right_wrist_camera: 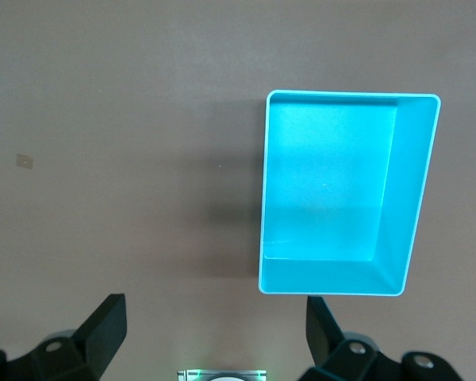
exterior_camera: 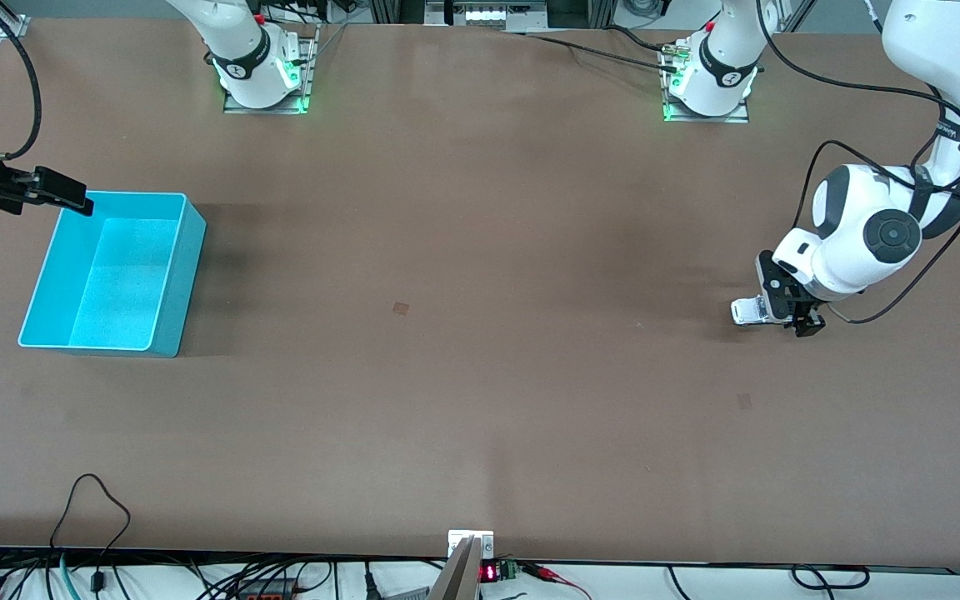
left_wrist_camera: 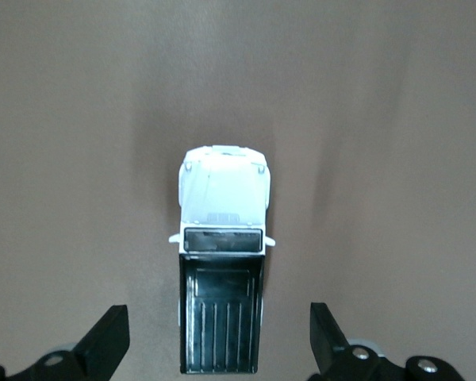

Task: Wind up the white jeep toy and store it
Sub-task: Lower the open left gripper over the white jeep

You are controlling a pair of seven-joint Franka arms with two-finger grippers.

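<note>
My left gripper's fingers are above the black rear section [left_wrist_camera: 220,317], so closing now would miss it. My left gripper lowers first, then closes on it.
The white jeep toy [exterior_camera: 748,311] stands on the brown table at the left arm's end, its black rear section under the hand. In the left wrist view the white jeep toy [left_wrist_camera: 222,262] lies lengthwise between the fingers, its black rear end in the gap. My left gripper [exterior_camera: 790,312] [left_wrist_camera: 218,321] is open and low over it; each finger stands clear of the toy's sides. My right gripper [exterior_camera: 59,192] [right_wrist_camera: 214,317] is open and holds nothing. It hangs in the air over the table beside a corner of the turquoise bin [exterior_camera: 184,283] [right_wrist_camera: 341,95].
The turquoise bin has nothing in it and sits at the right arm's end of the table. Two small tape marks [exterior_camera: 401,307] [exterior_camera: 744,401] lie on the tabletop. Cables [exterior_camera: 97,500] trail along the table edge nearest the front camera.
</note>
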